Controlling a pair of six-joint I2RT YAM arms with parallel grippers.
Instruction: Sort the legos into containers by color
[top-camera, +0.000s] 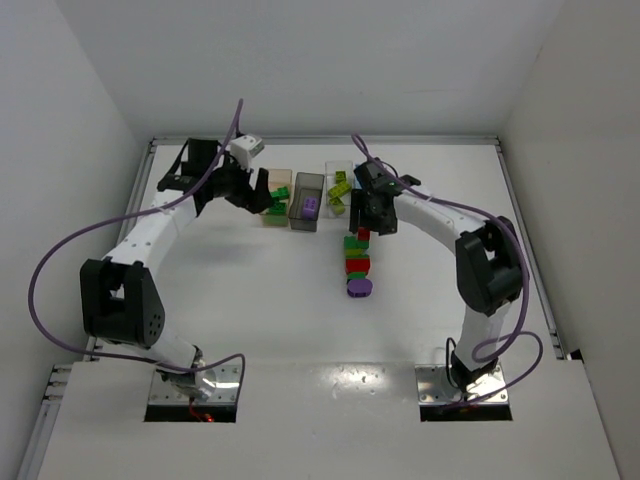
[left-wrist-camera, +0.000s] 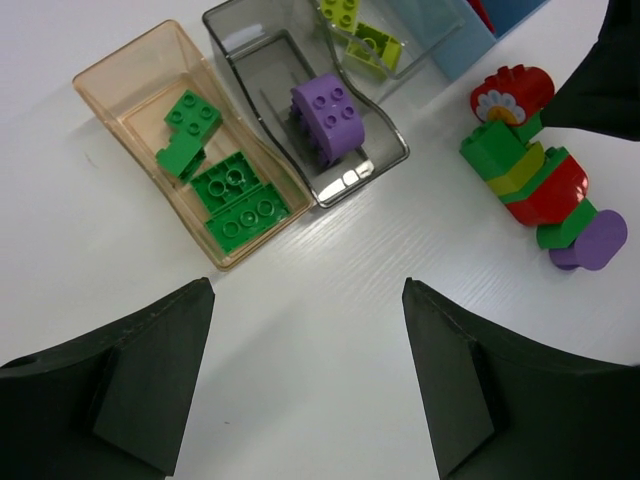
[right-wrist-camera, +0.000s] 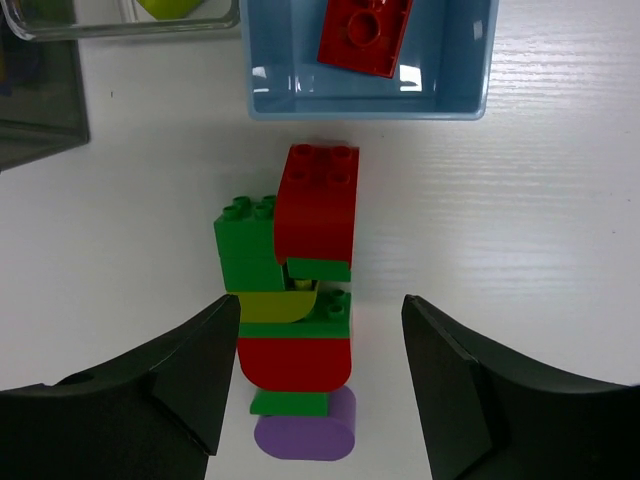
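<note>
My right gripper grabs the red lego (top-camera: 363, 234) by its sides next, leaving the green base free for my left gripper to pull off.
A stuck-together stack of legos (right-wrist-camera: 300, 290) in red, dark green, lime and purple lies flat on the table just in front of the light blue container (right-wrist-camera: 365, 103), which holds a red brick (right-wrist-camera: 365, 35). My right gripper (right-wrist-camera: 320, 310) is open, straddling the stack's lower part; its left finger is almost at the stack and its right finger stands apart. My left gripper (left-wrist-camera: 307, 300) is open over bare table, in front of the tan container (left-wrist-camera: 120, 90) with dark green bricks (left-wrist-camera: 235, 195). The grey container (left-wrist-camera: 240, 25) holds a purple brick (left-wrist-camera: 330, 112). The clear container (top-camera: 340, 168) holds lime bricks (left-wrist-camera: 372, 42).
The four containers stand side by side in a row at mid table (top-camera: 306, 202). White walls enclose the table on three sides. Purple cables loop from both arms. The right arm (top-camera: 440, 215) covers the blue container in the top view.
</note>
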